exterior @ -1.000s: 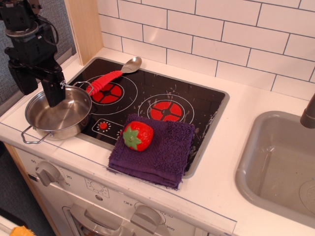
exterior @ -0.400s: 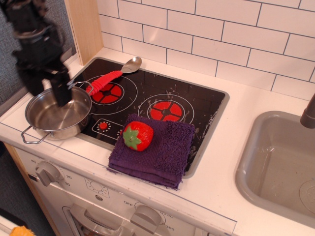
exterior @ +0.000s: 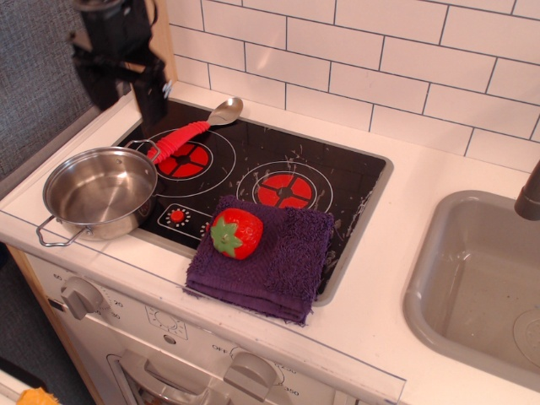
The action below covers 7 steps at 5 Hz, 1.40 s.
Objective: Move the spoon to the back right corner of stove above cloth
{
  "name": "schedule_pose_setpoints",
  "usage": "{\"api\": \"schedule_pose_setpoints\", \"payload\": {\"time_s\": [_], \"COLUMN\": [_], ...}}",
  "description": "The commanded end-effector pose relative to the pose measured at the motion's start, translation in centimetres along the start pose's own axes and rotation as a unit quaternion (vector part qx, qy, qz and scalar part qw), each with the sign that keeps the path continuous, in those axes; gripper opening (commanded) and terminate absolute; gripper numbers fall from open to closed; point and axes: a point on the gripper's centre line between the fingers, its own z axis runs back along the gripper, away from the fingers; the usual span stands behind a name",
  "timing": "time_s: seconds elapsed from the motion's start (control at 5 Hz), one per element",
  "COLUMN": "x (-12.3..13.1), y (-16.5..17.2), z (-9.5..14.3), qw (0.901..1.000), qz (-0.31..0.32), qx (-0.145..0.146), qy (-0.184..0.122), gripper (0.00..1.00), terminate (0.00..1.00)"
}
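Observation:
The spoon has to go to the stove's back right corner (exterior: 376, 163), so the robot's gripper should grab it by its red ribbed handle (exterior: 183, 138) next.
The spoon (exterior: 191, 132) lies on the back left of the stove (exterior: 354, 173), its silver bowl at the back rim and its red ribbed handle over the left burner. The purple cloth (exterior: 291, 257) lies at the stove's front right, over the rim. The black gripper (exterior: 126, 91) hangs above the counter at the stove's back left corner, left of the spoon and apart from it. Its two fingers stand apart, open and empty. The stove's back right corner is bare black glass.
A steel pot (exterior: 94, 196) sits at the stove's front left, its handle touching the spoon's handle end. A red strawberry (exterior: 236, 234) lies on the cloth's left side. A grey sink (exterior: 477, 283) is at the right. A tiled wall runs behind.
The gripper has risen out of the pot and moved back and right, to the stove's back left corner. The spoon, pot, strawberry and cloth have not moved.

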Motion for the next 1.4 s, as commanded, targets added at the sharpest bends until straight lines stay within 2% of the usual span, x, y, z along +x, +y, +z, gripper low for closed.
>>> {"api": "schedule_pose_setpoints", "payload": {"time_s": [0.0, 0.2, 0.4, 0.6, 1.0, 1.2], "x": [4.0, 3.7, 3.4, 3.2, 3.0, 4.1], "y": [0.8, 0.8, 0.8, 1.1, 1.2, -0.4], "z": [-3.7, -6.0, -6.6, -6.7, -6.4, -5.9], "qw": [0.9987, 0.9984, 0.9987, 0.999, 0.9993, 1.0], "qz": [-0.015, -0.013, -0.006, 0.001, 0.011, 0.0], "qx": [0.043, 0.034, 0.029, 0.024, 0.017, -0.006], "qy": [0.024, 0.043, 0.042, 0.037, 0.032, 0.007], "gripper": [1.0, 1.0, 1.0, 0.0, 0.0, 0.0], "terminate": [0.0, 0.0, 0.0, 0.0, 0.0, 0.0]}}
